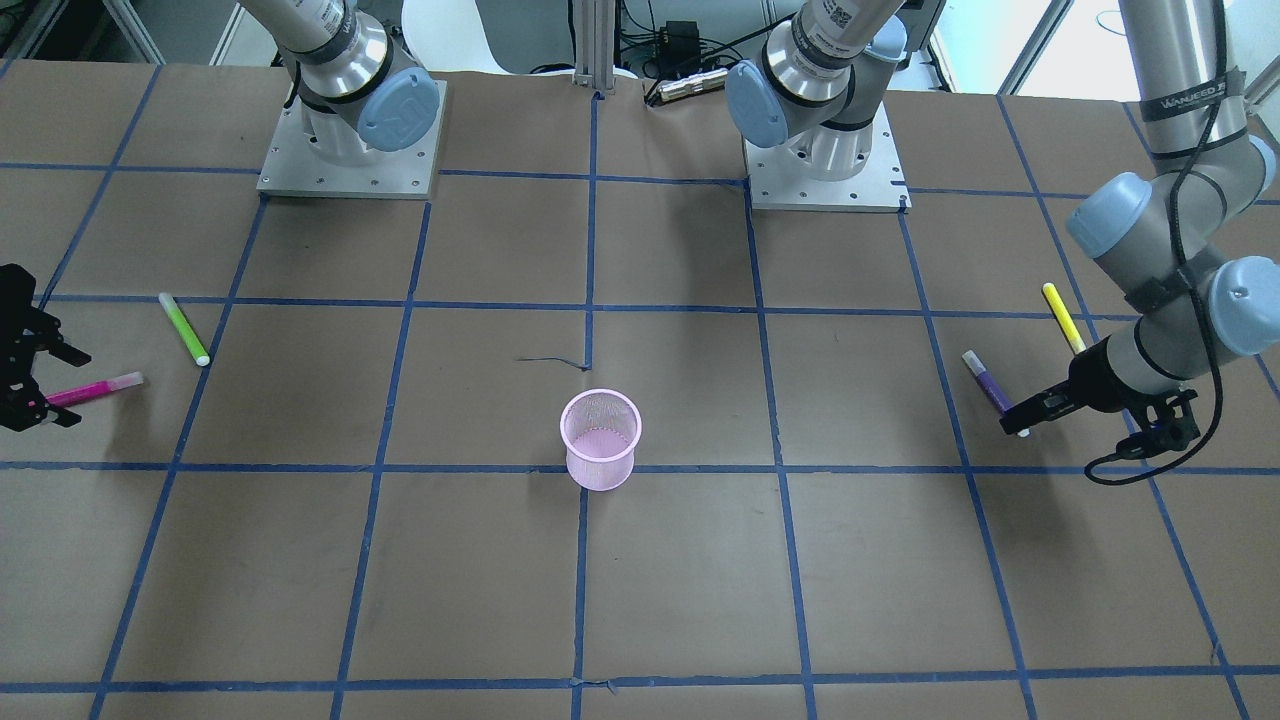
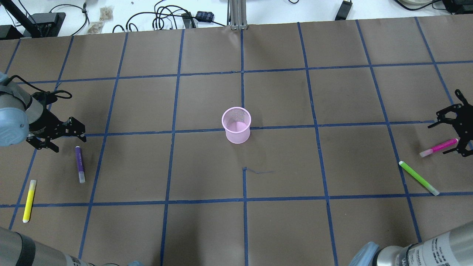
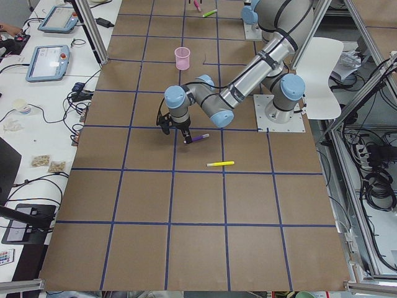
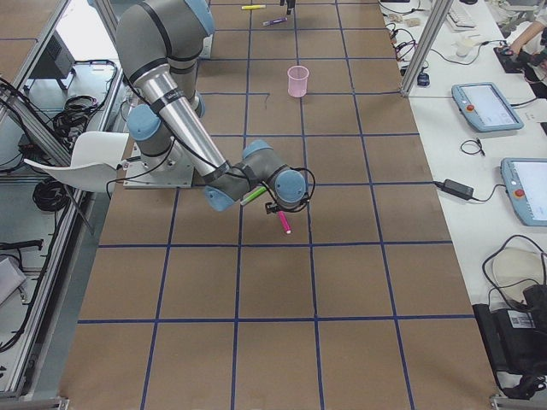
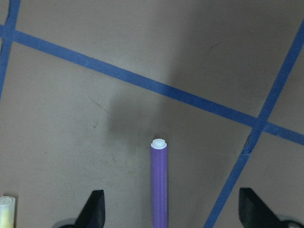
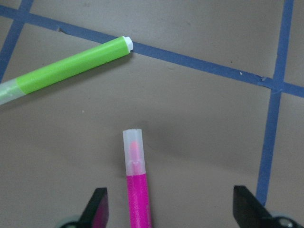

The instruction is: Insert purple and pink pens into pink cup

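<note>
My right gripper should next hold the pink pen by its pink barrel (image 1: 84, 392), so that the pink pen's clear end with the cap (image 1: 126, 380) stays free to go into the cup.
The pink mesh cup (image 2: 236, 125) stands upright at the table's middle, also in the front view (image 1: 600, 438). The purple pen (image 2: 80, 164) lies flat on the left side. My left gripper (image 2: 70, 145) is open and low over the pen's far end. In the left wrist view the pen (image 5: 159, 185) lies between the spread fingers (image 5: 95, 209). The pink pen (image 2: 439, 147) lies flat at the right edge. My right gripper (image 2: 438, 139) is open around it. In the right wrist view the pen (image 6: 137, 190) lies between the fingers (image 6: 97, 206), nearer the left one.
A yellow pen (image 2: 29, 200) lies near the purple one, towards the robot. A green pen (image 2: 418, 178) lies close to the pink pen and shows in the right wrist view (image 6: 71, 69). Blue tape lines grid the brown table (image 2: 281, 221). The arm bases (image 1: 350, 140) stand at the robot's edge.
</note>
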{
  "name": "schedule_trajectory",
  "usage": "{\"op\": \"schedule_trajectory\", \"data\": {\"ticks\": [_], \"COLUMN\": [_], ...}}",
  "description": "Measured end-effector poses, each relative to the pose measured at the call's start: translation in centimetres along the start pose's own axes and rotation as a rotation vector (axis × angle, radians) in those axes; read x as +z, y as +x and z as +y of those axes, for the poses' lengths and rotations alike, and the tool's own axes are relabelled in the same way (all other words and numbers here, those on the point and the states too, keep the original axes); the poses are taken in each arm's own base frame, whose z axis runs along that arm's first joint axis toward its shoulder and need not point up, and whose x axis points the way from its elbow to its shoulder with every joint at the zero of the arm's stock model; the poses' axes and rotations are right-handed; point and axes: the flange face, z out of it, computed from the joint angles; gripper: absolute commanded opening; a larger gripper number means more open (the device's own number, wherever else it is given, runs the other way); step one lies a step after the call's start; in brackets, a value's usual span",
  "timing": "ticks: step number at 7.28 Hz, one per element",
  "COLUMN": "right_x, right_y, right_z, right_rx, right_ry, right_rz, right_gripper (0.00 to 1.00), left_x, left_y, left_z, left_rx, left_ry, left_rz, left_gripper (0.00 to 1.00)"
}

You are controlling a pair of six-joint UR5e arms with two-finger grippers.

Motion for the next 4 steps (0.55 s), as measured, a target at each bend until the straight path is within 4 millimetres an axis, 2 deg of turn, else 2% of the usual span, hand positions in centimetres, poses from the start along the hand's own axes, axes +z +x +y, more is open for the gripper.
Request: {"op": "schedule_trajectory", "data": {"ticks": [1,2,3,4], "right_x": [0.3,0.9,1.5,1.9], "right_y": [0.5,0.8,0.6,0.2], "right_z": [1.4,3.1,4.3,4.9], "right_rx": [-0.048,-0.079,-0.081,-0.074], "right_ry": [0.016,0.031,0.055,0.08], "right_rz": [-0.009,-0.016,-0.025,-0.036], "right_gripper": [0.92,0.92,0.91,0.89], "left_x": [0.8,1.2,1.5,1.9], "left_y": [0.0,0.0,0.0,0.0], "left_z": [-0.1,-0.1,-0.2,-0.2], "left_rx": [0.001,0.003,0.005,0.006], "left_ry": [-0.009,-0.016,-0.021,-0.029], "left_rz": [0.002,0.004,0.005,0.006], "left_gripper": [0.99,0.9,0.9,0.84]}}
